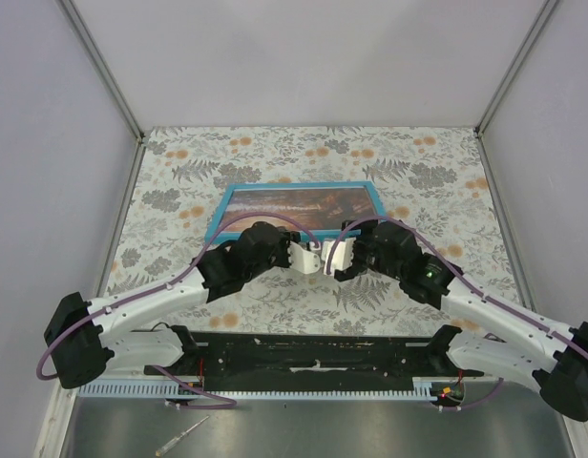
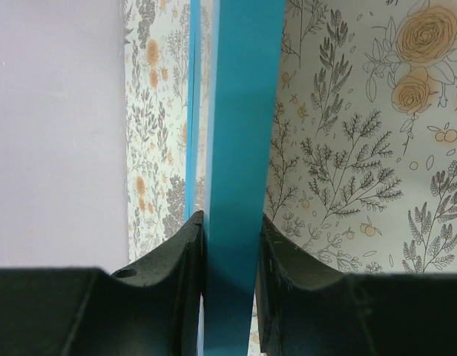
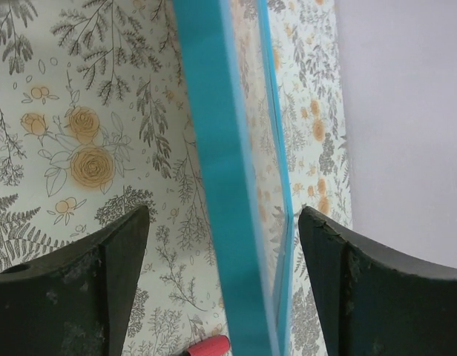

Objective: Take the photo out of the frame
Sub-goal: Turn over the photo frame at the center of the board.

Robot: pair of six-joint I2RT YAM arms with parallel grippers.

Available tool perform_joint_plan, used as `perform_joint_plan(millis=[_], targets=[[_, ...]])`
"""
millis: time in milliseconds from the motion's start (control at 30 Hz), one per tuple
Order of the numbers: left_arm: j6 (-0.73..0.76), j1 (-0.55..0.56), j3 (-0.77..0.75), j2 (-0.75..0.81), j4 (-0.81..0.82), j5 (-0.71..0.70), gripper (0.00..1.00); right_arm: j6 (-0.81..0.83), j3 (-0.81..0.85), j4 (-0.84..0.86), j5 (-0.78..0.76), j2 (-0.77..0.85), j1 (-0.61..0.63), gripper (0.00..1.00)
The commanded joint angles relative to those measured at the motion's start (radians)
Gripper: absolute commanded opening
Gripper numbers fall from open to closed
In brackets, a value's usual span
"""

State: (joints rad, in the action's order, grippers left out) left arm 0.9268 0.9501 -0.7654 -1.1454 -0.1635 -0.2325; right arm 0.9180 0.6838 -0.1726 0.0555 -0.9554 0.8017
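Note:
My right gripper grips the blue frame's near edge (image 1: 347, 232) beside my left gripper next, to flip the frame over and take the photo (image 1: 299, 202) out.
The blue frame (image 1: 294, 184) stands tilted on the floral table cover with the photo (image 1: 299, 202), an orange-brown forest scene, facing up inside it. My left gripper (image 1: 304, 258) is at the frame's near edge. In the left wrist view both black jaws press on the blue frame edge (image 2: 239, 148), so the left gripper (image 2: 231, 245) is shut on it. My right gripper (image 1: 337, 256) sits just beside it at the same edge. In the right wrist view the frame (image 3: 217, 170) passes between the fingers (image 3: 125, 252) with gaps on both sides, so the right gripper (image 3: 222, 222) is open.
The floral cover (image 1: 418, 172) fills the table between pale walls (image 1: 46, 143). A small red piece (image 3: 208, 346) shows under the frame by the right gripper. A thin tool (image 1: 182, 439) lies on the metal ledge in front of the arm bases.

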Motion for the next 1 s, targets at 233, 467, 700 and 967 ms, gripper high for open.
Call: perform_joint_plan(millis=[233,467,700,967], targets=[[-0.089,-0.013,-0.095,0.032,-0.033,0.099,0.11,0.062,0.102,0.024,0.027,-0.092,-0.047,0.73],[-0.085,-0.019,-0.086,0.065,-0.048,0.133,0.11,0.13,0.109,0.028,-0.005,-0.117,-0.048,0.48],[-0.091,-0.036,-0.098,0.082,-0.068,0.153,0.14,0.188,0.126,0.03,-0.037,-0.134,-0.036,0.01],[-0.097,-0.08,-0.095,0.121,-0.028,0.118,0.91,0.142,0.198,-0.047,-0.019,-0.126,-0.035,0.0]])
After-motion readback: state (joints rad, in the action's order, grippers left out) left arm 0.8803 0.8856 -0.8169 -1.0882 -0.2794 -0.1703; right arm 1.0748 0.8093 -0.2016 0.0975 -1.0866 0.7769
